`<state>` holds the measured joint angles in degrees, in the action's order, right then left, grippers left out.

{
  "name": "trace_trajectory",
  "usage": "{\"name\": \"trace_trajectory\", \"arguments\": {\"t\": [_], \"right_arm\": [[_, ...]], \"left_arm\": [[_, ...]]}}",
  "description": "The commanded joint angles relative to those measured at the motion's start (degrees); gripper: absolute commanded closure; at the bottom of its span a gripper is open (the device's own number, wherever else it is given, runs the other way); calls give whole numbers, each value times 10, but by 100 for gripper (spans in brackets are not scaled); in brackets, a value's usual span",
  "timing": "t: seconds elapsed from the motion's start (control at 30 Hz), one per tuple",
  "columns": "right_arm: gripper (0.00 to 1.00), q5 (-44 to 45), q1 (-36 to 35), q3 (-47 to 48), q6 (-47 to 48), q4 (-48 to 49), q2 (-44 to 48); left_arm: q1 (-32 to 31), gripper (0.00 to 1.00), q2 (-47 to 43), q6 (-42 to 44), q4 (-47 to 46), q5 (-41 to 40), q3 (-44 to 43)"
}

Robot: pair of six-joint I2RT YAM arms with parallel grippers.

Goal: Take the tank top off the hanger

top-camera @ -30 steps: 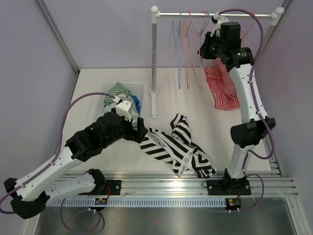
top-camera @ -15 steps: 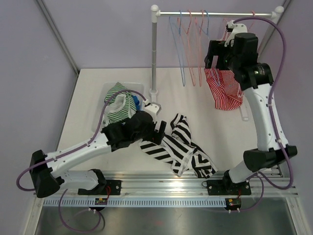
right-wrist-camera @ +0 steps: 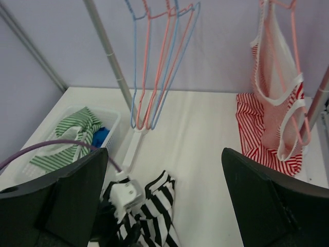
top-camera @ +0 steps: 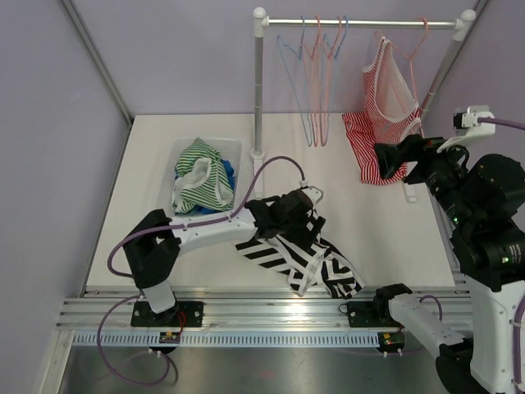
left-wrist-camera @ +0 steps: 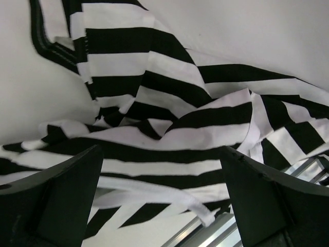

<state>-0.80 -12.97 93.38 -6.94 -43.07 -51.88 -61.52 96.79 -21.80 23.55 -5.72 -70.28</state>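
I should next use my left gripper to grab the black-and-white striped top by its bunched middle [top-camera: 308, 249] [left-wrist-camera: 163, 153], so that its ends gather to drop inside the basket.
The red-and-white striped tank top [top-camera: 385, 107] hangs on a pink hanger [top-camera: 413, 48] at the right end of the rail, its hem bunched on the table. In the right wrist view the tank top [right-wrist-camera: 277, 103] and hanger [right-wrist-camera: 288, 15] show at the far right. My right gripper [top-camera: 394, 158] is open and empty, held off the rack near the table's right side [right-wrist-camera: 164, 195]. My left gripper [top-camera: 305, 226] is open, low over a black-and-white striped top [left-wrist-camera: 169, 103] lying on the table, with the cloth between its fingers [left-wrist-camera: 56, 195] but not pinched.
Several empty pink and blue hangers [top-camera: 316, 82] hang mid-rail beside the rack's left pole [top-camera: 257, 90]. A clear basket [top-camera: 234, 148] with green-striped and blue clothes sits at the left. The black-and-white top [top-camera: 303, 254] reaches the table's near edge.
My right gripper opened, let go at the hanger and drew back from the rail toward the near right. My left arm swung right, from the basket to over the black-and-white top.
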Motion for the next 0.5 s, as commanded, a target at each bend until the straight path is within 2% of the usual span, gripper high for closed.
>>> {"name": "trace_trajectory", "arguments": {"t": [0.0, 0.17, 0.33, 0.37, 0.43, 0.47], "right_arm": [[0, -85, 1, -56, -21, 28, 27], [1, -112, 1, -87, -26, 40, 53], [1, -140, 1, -100, -33, 46, 64], [0, -143, 1, -101, -35, 50, 66], [0, -152, 1, -102, -38, 54, 73], [1, -153, 1, -103, -39, 56, 75]], "left_arm": [[-7, 1, 57, 7, -18, 38, -51], [-26, 1, 121, 2, 11, 21, -74], [-50, 1, 163, -24, 10, 9, -42], [-50, 4, 169, -33, 5, 11, -36], [-51, 28, 183, -44, 3, 16, -21], [-51, 46, 184, -46, 2, 13, -18]]}}
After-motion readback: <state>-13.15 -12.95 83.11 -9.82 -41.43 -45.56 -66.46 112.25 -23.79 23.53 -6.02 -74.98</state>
